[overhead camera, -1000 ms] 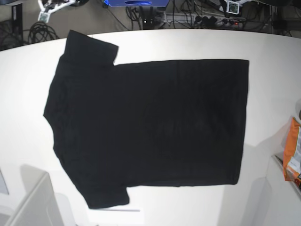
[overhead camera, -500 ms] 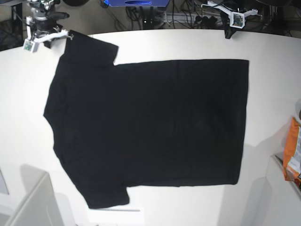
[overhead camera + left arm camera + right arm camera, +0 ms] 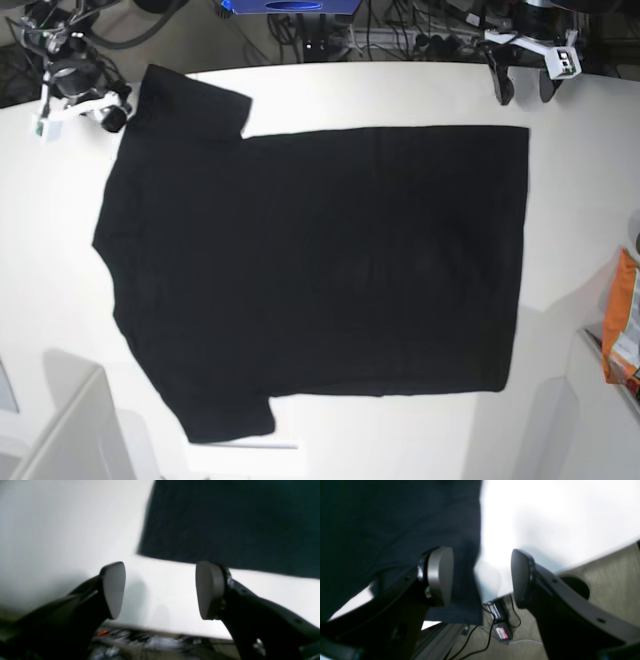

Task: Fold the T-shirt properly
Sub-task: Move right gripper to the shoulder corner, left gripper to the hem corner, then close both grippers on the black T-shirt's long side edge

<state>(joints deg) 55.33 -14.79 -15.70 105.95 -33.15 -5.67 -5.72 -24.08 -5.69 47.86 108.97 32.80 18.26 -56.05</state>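
The sleeve's edge (image 3: 137, 104) (image 3: 474, 565) is still below my fingers, so my right gripper would miss the sleeve if it closed now and should first move about 4 cm down and about 3 cm across, over the cloth.
The black T-shirt (image 3: 320, 270) lies spread flat on the white table (image 3: 580, 200), collar side to the left and hem to the right. My left gripper (image 3: 524, 88) is open above the table's far edge, just beyond the shirt's far hem corner. In the left wrist view the gripper (image 3: 161, 590) is empty, with that corner (image 3: 225, 517) ahead of it. My right gripper (image 3: 85, 112) is open beside the far sleeve. In the right wrist view the gripper (image 3: 480, 577) is open and the sleeve (image 3: 395, 517) has its edge running below the gap between the fingers.
An orange packet (image 3: 622, 330) sits at the right edge. A grey box (image 3: 70, 430) stands at the near left corner. Cables and gear (image 3: 400, 30) lie behind the table's far edge; a power strip (image 3: 501, 630) shows on the floor below.
Both arms have come in from the far side. The right gripper has moved down and left beside the far sleeve. The left gripper has moved right and down toward the hem corner. The shirt has not moved.
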